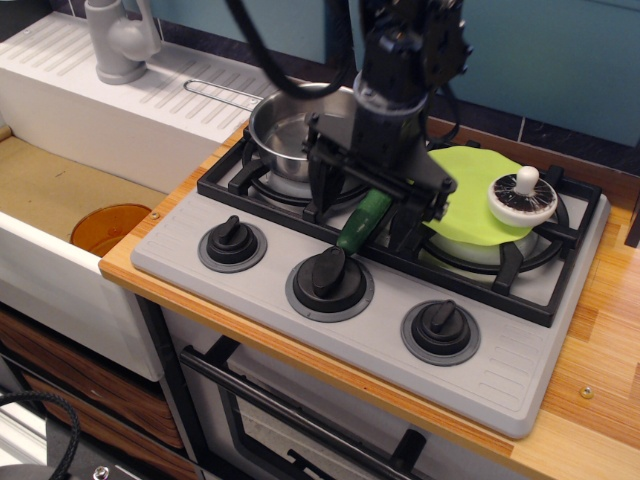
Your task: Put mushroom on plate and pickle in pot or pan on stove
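I will next grab the dark green pickle by its middle (366,216) with my gripper. It should then go into the steel pot (283,135).
The mushroom (521,197) lies cap down, stem up, on the lime-green plate (463,195), which rests on the right burner of the stove (500,360). The dark green pickle (362,222) lies on the stove between the two burners, its near end toward the middle knob. My gripper (366,210) is open and low over the pickle, one finger (323,195) to its left and the other (412,220) to its right. The steel pot (283,135) stands on the left burner, partly hidden behind my arm; what shows of its inside is bare.
Three black knobs (329,273) line the stove front. A sink with an orange cup (108,228) lies at the left, with a grey faucet (118,40) and white drain board behind it. A wooden counter (610,330) runs along the right.
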`<state>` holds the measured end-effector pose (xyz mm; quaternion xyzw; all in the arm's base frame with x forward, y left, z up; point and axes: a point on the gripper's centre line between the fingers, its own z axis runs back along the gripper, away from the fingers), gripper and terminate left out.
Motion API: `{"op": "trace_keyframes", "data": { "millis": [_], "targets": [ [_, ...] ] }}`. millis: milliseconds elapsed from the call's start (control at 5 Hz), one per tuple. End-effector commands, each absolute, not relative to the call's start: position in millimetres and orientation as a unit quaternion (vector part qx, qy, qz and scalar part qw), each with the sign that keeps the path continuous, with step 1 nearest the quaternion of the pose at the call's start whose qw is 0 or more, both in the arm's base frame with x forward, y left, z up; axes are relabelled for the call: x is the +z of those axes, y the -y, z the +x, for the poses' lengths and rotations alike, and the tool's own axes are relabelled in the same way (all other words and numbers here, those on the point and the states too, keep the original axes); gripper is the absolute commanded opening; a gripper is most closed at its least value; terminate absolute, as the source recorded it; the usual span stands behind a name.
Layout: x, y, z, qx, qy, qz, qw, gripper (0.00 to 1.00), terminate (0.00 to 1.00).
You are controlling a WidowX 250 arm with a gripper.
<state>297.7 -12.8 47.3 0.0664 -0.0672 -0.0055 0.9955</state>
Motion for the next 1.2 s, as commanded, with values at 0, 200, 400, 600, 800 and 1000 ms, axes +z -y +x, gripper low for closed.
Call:
{"op": "trace_keyframes", "data": {
  "millis": [0,200,400,600,800,1000],
  "targets": [
    [50.0,8.1,310.1,-0.006,0.11,0.057,0.992,1.0,0.0],
    [43.2,8.3,311.2,-0.001,0.114,0.056,0.992,1.0,0.0],
    [38.8,9.1,311.3,0.003,0.114,0.052,0.992,1.0,0.0],
    [36.7,10.8,309.9,0.012,0.125,0.044,0.991,1.0,0.0],
    [40.4,13.9,306.5,0.021,0.112,0.046,0.992,0.0,0.0],
    [47.0,16.2,304.6,0.026,0.101,0.051,0.993,0.0,0.0]
  ]
}}
